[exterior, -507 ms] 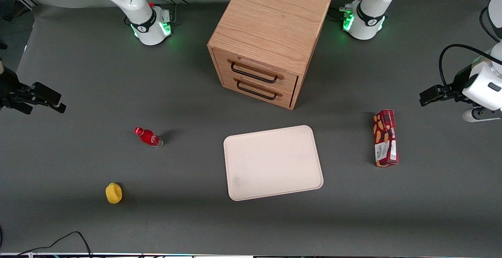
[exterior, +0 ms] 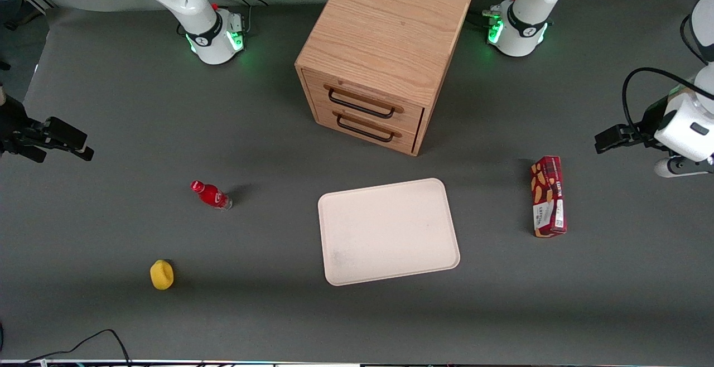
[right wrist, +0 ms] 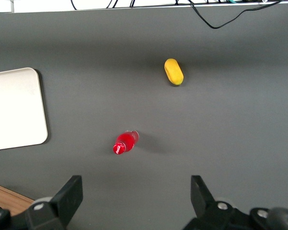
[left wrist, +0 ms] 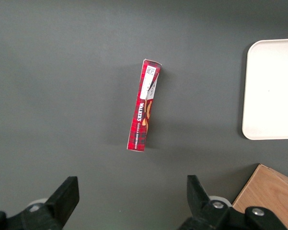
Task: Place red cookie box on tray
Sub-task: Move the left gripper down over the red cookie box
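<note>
The red cookie box needs to go on the tray (exterior: 387,230). My left gripper will next grab the box around its middle, near the WALKERS lettering (exterior: 547,169).
The red cookie box (exterior: 549,196) lies flat on the grey table, toward the working arm's end, apart from the tray (exterior: 387,230). The tray is pale pinkish-cream and bare, near the table's middle. My left gripper (exterior: 605,139) hovers above the table, a little farther from the front camera than the box and not touching it. In the left wrist view the gripper (left wrist: 132,194) stands open with nothing between its fingers. There the red cookie box (left wrist: 144,105) lies lengthwise ahead of the jaws, and a part of the tray (left wrist: 270,91) shows to one side.
A wooden two-drawer cabinet (exterior: 379,60) stands farther from the front camera than the tray, both drawers shut. A small red bottle (exterior: 211,194) and a yellow object (exterior: 162,275) lie toward the parked arm's end. A black cable (exterior: 83,344) lies at the near edge.
The left arm's wrist has shifted slightly, with the gripper still open. The box, the tray and the other things have not moved.
</note>
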Controlling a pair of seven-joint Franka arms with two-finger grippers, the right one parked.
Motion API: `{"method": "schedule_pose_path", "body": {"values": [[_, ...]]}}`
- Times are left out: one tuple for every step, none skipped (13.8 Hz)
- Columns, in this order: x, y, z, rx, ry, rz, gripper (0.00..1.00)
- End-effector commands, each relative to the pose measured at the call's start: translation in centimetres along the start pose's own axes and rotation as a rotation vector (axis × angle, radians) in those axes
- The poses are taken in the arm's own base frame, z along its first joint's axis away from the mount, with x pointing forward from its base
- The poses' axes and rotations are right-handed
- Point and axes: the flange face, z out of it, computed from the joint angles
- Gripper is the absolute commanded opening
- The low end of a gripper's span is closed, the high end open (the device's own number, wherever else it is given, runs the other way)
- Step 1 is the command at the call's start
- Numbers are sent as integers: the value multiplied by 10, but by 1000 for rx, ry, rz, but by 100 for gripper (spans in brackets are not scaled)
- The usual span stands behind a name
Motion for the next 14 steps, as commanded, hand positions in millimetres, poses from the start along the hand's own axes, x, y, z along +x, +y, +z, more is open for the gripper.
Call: {"method": "schedule_pose_path", "body": {"values": [[30,5,57,6,-36,13,100],[38,5,91,5,-54,30,100],[44,4,119,-2,-44,77,100],[50,5,152,-8,-40,89,100],[56,6,180,-14,-25,94,100],[63,7,203,-20,-10,100,100],[67,8,221,-22,-5,102,100],[70,9,235,-6,-11,117,100],[71,11,249,44,-15,157,100],[72,11,261,76,-13,184,91],[70,10,270,79,-6,192,77],[67,11,278,77,11,201,63],[62,10,281,76,12,201,58],[59,11,279,79,2,202,56]]}}
